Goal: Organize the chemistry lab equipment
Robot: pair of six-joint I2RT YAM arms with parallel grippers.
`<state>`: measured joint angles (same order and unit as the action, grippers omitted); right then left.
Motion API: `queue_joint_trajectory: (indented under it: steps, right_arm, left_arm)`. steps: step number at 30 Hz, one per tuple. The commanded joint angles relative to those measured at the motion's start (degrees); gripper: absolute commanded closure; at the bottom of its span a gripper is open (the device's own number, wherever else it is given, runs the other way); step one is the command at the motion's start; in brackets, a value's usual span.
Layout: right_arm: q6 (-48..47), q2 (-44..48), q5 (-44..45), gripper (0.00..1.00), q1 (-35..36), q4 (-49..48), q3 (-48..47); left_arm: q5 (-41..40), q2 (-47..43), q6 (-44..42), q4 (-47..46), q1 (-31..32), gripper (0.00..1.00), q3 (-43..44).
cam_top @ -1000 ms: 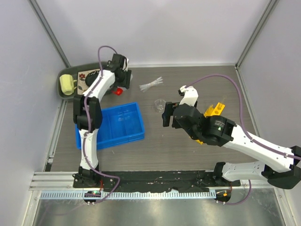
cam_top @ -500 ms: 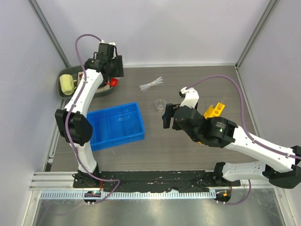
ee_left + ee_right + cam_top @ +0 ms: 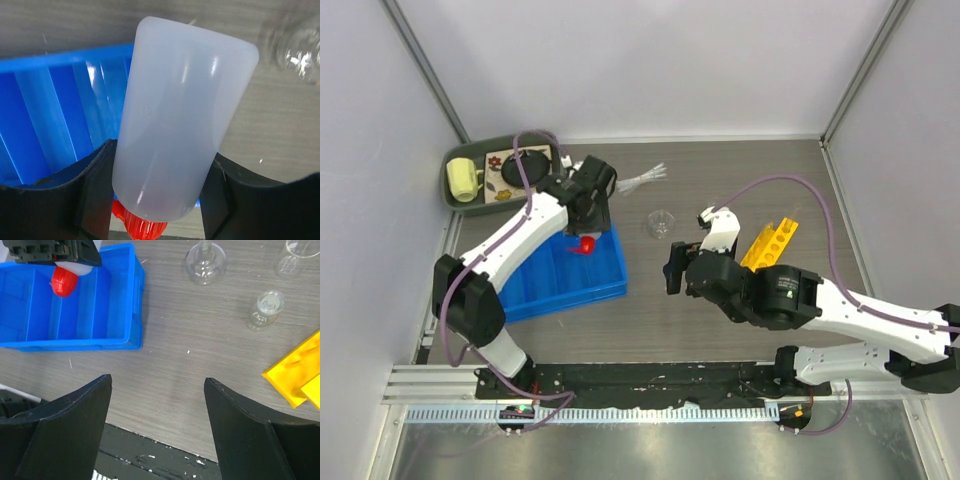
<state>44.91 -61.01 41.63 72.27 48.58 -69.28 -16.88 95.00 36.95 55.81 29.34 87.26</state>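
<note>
The bottle hangs tilted high above the bin, its broad end past the bin's rim. My left gripper keeps hold of the bottle for now until it is lower.
My left gripper is shut on the white squeeze bottle and holds it tilted over the right end of the blue bin. The bottle's red cap points down into the bin and also shows in the right wrist view. My right gripper is open and empty above bare table, right of the bin. A clear beaker stands mid-table. The right wrist view shows a flask, a beaker and a small vial. The yellow rack lies to the right. Thin pipettes lie behind.
A green tray at the back left holds a yellow mug and a round black object. The bin has long dividers. Walls close in the table at the back and on both sides.
My left arm has swung from the back-left tray toward the near right, carrying the bottle over the blue bin. My right arm has drawn back slightly toward the near edge.
</note>
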Motion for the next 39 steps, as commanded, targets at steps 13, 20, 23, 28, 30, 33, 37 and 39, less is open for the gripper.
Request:
queue_joint_trajectory:
  steps: [13,20,23,28,30,33,37,39]
  right_arm:
    - [13.71,-9.29,15.32,0.20,18.87,8.63,-8.15]
    - [15.91,-9.74,16.64,0.21,20.28,10.48,-8.24]
    - [16.35,-9.04,17.08,0.21,20.37,10.66,-7.80]
    - [16.62,-8.51,17.00,0.21,20.45,11.01,-7.10]
    - [16.88,-8.33,17.09,0.20,20.45,11.10,-6.40]
    - [17.41,-8.07,17.35,0.20,20.54,11.10,-5.61]
    - [17.59,-8.07,17.52,0.20,20.46,11.10,-5.17]
    - [17.59,-8.24,17.61,0.20,20.54,11.19,-5.17]
  left_arm:
    - [-13.79,-7.47,24.74,4.22,11.35,0.56,-13.17]
    - [-13.97,-1.23,28.97,5.71,12.84,0.55,-11.94]
    - [-13.53,1.23,30.46,5.54,13.54,0.55,-11.68]
    - [-13.61,3.61,30.20,4.05,14.07,0.52,-10.98]
    - [-13.61,4.05,29.15,3.69,14.08,0.50,-10.10]
    - [-13.26,4.58,27.92,2.37,14.08,0.48,-9.31]
    - [-11.95,5.11,26.07,0.71,14.07,0.46,-8.16]
    - [-11.42,5.46,25.98,0.61,14.08,0.45,-7.64]
